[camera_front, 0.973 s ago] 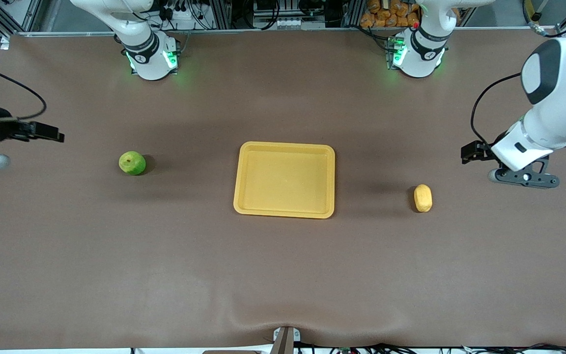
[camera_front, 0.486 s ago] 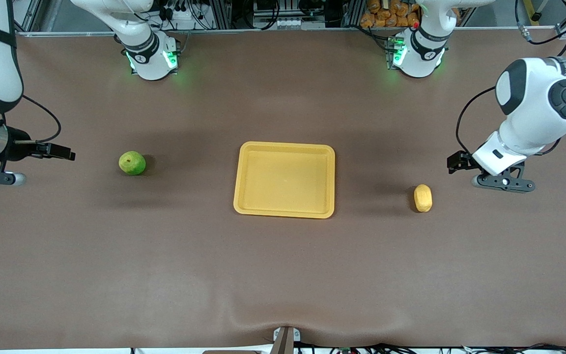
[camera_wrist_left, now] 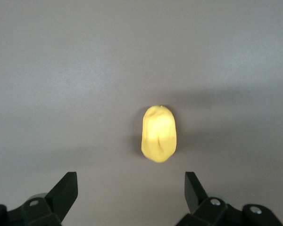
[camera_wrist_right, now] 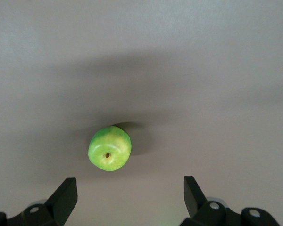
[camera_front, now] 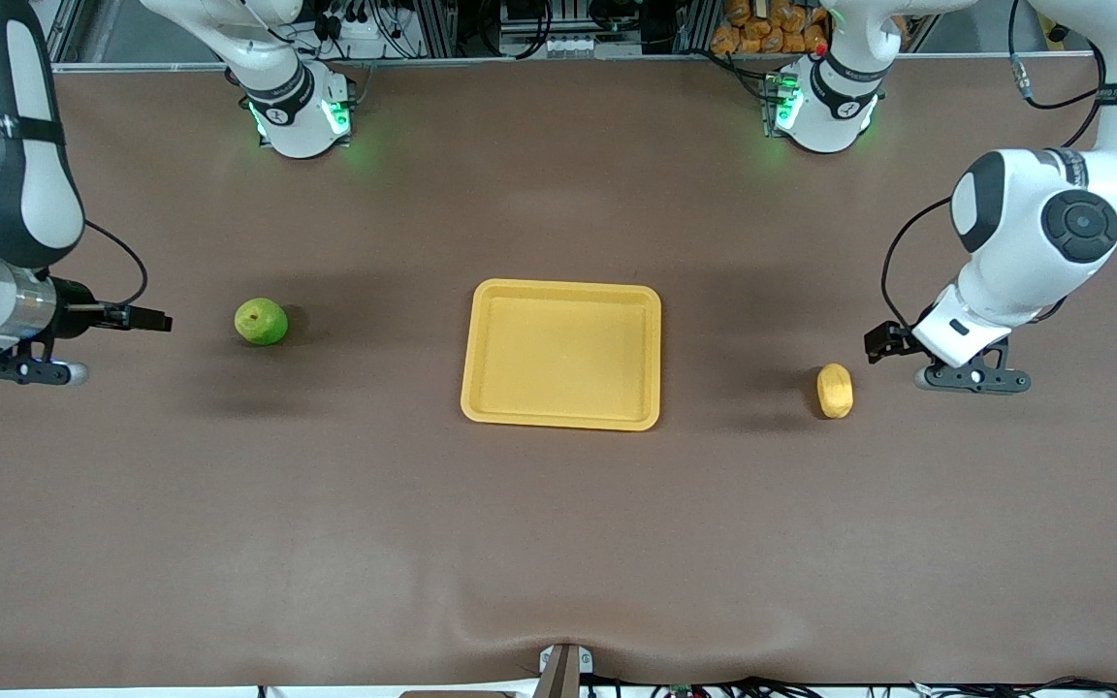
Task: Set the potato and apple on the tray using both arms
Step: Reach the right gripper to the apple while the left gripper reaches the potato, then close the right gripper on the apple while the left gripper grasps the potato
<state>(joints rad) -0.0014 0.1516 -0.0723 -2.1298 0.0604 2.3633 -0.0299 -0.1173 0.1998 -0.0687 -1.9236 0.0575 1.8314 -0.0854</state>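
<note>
The potato will go on the yellow tray once my left gripper has taken hold of it across its narrow middle [camera_front: 835, 391], which is the next thing to do.
The green apple [camera_front: 261, 321] lies on the brown table toward the right arm's end. The yellow-orange tray [camera_front: 563, 288] sits mid-table with nothing on it. The pale yellow potato [camera_front: 835, 391] lies toward the left arm's end. My right gripper [camera_front: 159, 320] hangs open and empty beside the apple, apart from it. In the right wrist view the apple [camera_wrist_right: 110, 148] lies ahead of the open gripper [camera_wrist_right: 130, 188]. My left gripper [camera_front: 877, 343] hangs open and empty beside the potato. In the left wrist view the potato [camera_wrist_left: 159, 133] lies ahead of the open gripper [camera_wrist_left: 131, 188].
The two arm bases [camera_front: 297, 111] [camera_front: 825, 107] stand along the table's edge farthest from the front camera. A small metal bracket [camera_front: 563, 669] sits at the edge nearest the front camera. Bare brown table [camera_front: 558, 523] surrounds the tray.
Both arms have swung in from the table's ends. The right gripper has moved closer to the apple and the left gripper closer to the potato. The apple, potato and tray have not moved.
</note>
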